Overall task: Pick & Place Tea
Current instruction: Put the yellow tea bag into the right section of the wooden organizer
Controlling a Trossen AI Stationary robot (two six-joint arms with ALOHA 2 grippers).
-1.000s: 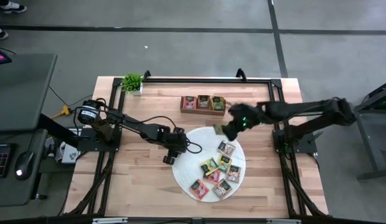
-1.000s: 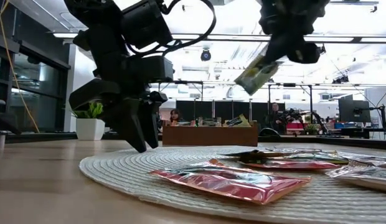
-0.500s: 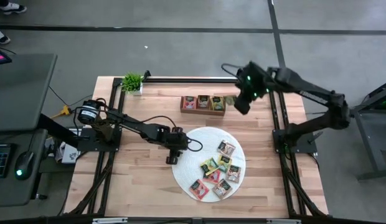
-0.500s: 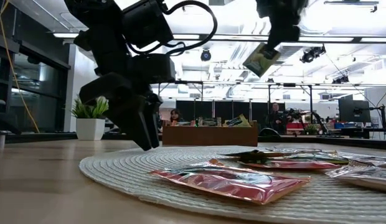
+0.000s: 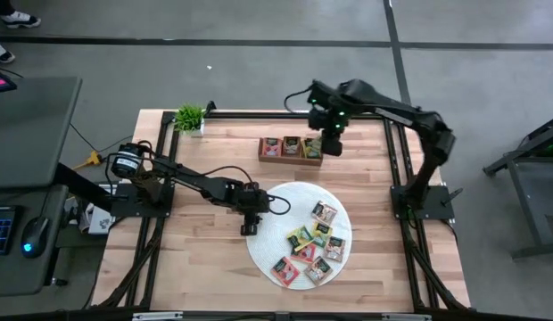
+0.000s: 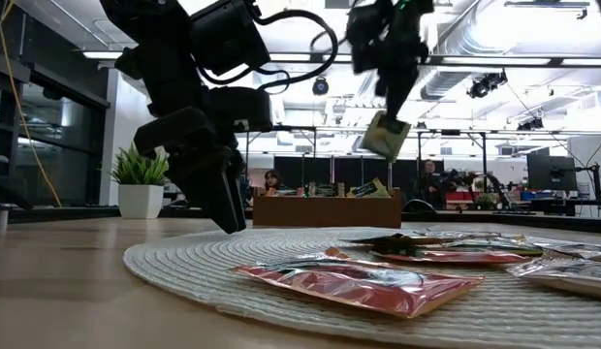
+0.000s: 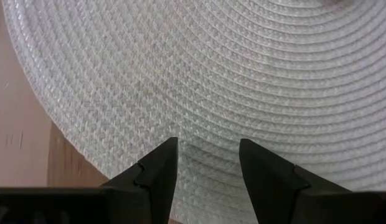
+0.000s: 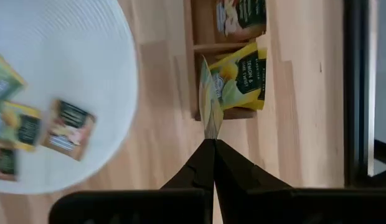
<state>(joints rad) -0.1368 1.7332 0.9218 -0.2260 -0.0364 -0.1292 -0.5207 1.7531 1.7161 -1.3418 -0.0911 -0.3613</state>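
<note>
I need to lower the packet into the tray's end section (image 8: 233,87) before my right gripper lets go, because the yellow-green packet (image 8: 210,102) is slanted above the tray's rim.
Several tea packets (image 5: 312,242) in red, green and yellow lie flat on the round white mat (image 5: 276,201). The wooden tray (image 5: 292,147) near the far edge holds packets in its compartments. One is a yellow packet (image 8: 241,78) in the right compartment. My right gripper (image 5: 331,143) is shut on a yellow-green tea packet (image 6: 383,136) above the tray's right end. My left gripper (image 7: 205,168) is open and empty, low over the mat's left edge (image 5: 251,225). My right gripper pinches the packet by one edge (image 8: 210,138) between its two fingers. The fingers point down from above. The packet hangs below them, tilted and lifted clear (image 6: 383,136), and shows edge-on in the right wrist view, over the tray's right compartment.
A small potted plant (image 5: 189,118) stands at the table's far left corner. A dark metal frame (image 5: 294,113) runs along the far edge behind the tray. Bare wood lies left of the mat and along the near edge.
My right gripper has carried the packet from over the mat's far edge toward the table's far edge, then a little left, and is now over the tray's right end. The packet has stayed hanging in the shut fingers.
</note>
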